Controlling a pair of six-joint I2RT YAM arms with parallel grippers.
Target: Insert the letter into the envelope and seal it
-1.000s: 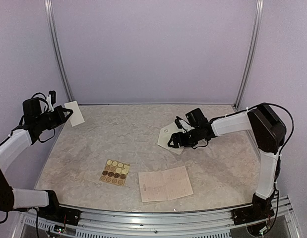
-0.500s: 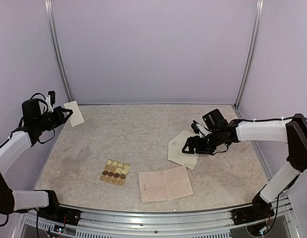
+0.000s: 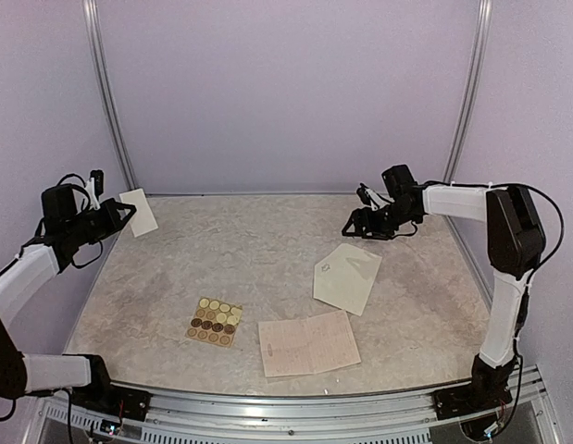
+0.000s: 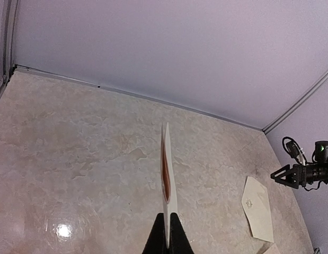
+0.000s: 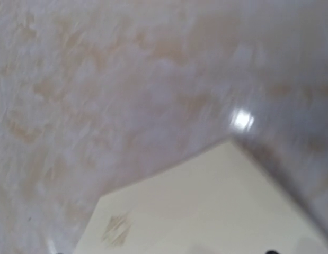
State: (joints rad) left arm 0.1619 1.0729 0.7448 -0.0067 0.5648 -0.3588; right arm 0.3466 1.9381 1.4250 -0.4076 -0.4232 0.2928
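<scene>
I need to reposition the envelope for the letter to go in, so my right gripper should next grab it by its back edge [image 3: 363,252] [image 5: 281,193], leaving the envelope's pointed flap free.
The cream envelope [image 3: 347,276] lies flat on the table right of centre, with its pointed flap toward the left. It also shows in the left wrist view [image 4: 258,208] and, blurred, in the right wrist view [image 5: 216,206]. The pinkish handwritten letter [image 3: 309,343] lies unfolded near the front edge. My right gripper [image 3: 355,226] hovers behind the envelope at the back right, open and holding nothing. My left gripper [image 3: 126,212] stays at the far left, shut on a pale folded paper [image 3: 140,211]. In the left wrist view this paper [image 4: 166,169] is edge-on, reddish inside.
A tan card of round stickers [image 3: 215,321] lies front left of centre. Purple walls with metal corner posts [image 3: 466,102] close in the back and sides. A metal rail [image 3: 295,404] runs along the front edge.
The right gripper slid the envelope right and forward, let it go, then drew back toward the back right corner. The left arm and its paper have not moved.
</scene>
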